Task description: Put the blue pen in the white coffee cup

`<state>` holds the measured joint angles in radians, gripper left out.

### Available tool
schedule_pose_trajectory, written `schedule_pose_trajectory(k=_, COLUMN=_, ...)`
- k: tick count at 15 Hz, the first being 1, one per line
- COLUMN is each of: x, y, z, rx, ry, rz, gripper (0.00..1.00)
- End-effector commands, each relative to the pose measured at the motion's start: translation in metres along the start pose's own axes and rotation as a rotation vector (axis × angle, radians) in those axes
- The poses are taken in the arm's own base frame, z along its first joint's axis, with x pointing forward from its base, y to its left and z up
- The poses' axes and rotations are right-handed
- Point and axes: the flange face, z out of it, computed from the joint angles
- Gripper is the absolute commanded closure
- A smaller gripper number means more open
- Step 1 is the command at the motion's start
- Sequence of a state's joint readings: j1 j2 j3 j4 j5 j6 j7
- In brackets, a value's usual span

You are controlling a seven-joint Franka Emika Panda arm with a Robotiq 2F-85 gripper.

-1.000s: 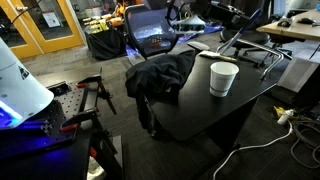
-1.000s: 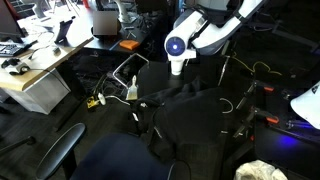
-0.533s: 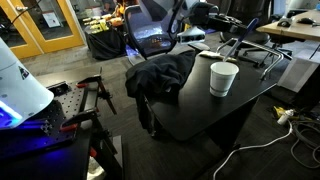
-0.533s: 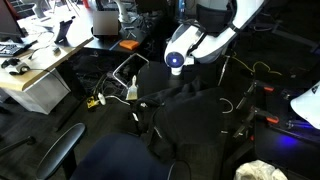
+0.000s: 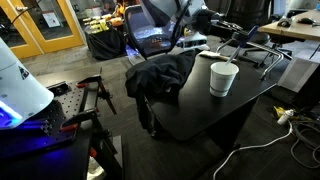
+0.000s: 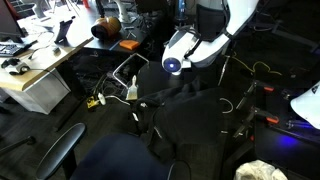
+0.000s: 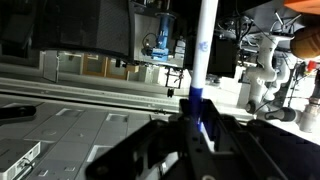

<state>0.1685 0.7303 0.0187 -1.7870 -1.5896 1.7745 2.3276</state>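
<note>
The body of the blue pen is above the white coffee cup's rim, and the pen would fall if I opened now. My gripper should keep holding it and move down about 8 cm first, then let go.
In the wrist view my gripper (image 7: 195, 118) is shut on the blue pen (image 7: 203, 45). The pen has a white shaft with a blue lower part and stands straight out between the fingers. The white coffee cup (image 5: 223, 78) stands upright on the dark table (image 5: 200, 110), near its edge. It also shows in an exterior view (image 6: 131, 91). My arm (image 5: 185, 12) reaches in from above, behind the cup, and shows in both exterior views (image 6: 205, 40). The jaws themselves show in one, but are hidden behind the white wrist in the other. The cup is not in the wrist view.
A dark cloth (image 5: 160, 72) lies heaped on the table beside the cup. Silver metal rods (image 5: 250, 45) and an office chair (image 5: 150, 35) stand behind the table. A stand with red clamps (image 5: 90, 95) is nearby. A cluttered desk (image 6: 40, 70) stands further off.
The arm has swung lower over the table, its blue-ringed joint dropping. The cup and the cloth have not moved.
</note>
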Motion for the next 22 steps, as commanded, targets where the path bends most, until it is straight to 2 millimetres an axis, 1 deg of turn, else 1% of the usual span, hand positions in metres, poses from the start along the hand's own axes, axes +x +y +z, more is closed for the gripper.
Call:
schedule_pose_trajectory(k=1, x=-0.006, y=-0.009, z=0.003, rx=-0.008, ry=0.010, rz=0.017, gripper=0.96)
schedule_pose_trajectory(k=6, x=-0.024, y=-0.016, z=0.006, rx=-0.015, ry=-0.005, rz=0.001, gripper=0.96)
schedule_pose_trajectory(k=13, x=-0.055, y=-0.022, z=0.011, rx=-0.029, ry=-0.021, rz=-0.031, gripper=0.96)
schedule_pose_trajectory(k=17, x=-0.067, y=-0.025, z=0.013, rx=-0.032, ry=-0.025, rz=-0.041, gripper=0.96)
schedule_pose_trajectory(k=18, x=-0.069, y=-0.026, z=0.013, rx=-0.033, ry=-0.025, rz=-0.041, gripper=0.58)
schedule_pose_trajectory(k=19, x=-0.070, y=-0.027, z=0.012, rx=-0.032, ry=-0.025, rz=-0.039, gripper=0.56)
schedule_pose_trajectory(k=20, x=-0.070, y=-0.026, z=0.010, rx=-0.031, ry=-0.023, rz=-0.036, gripper=0.50)
schedule_pose_trajectory(k=21, x=-0.069, y=-0.027, z=0.009, rx=-0.030, ry=-0.020, rz=-0.031, gripper=0.42)
schedule_pose_trajectory(k=22, x=-0.067, y=-0.027, z=0.007, rx=-0.028, ry=-0.017, rz=-0.027, gripper=0.35)
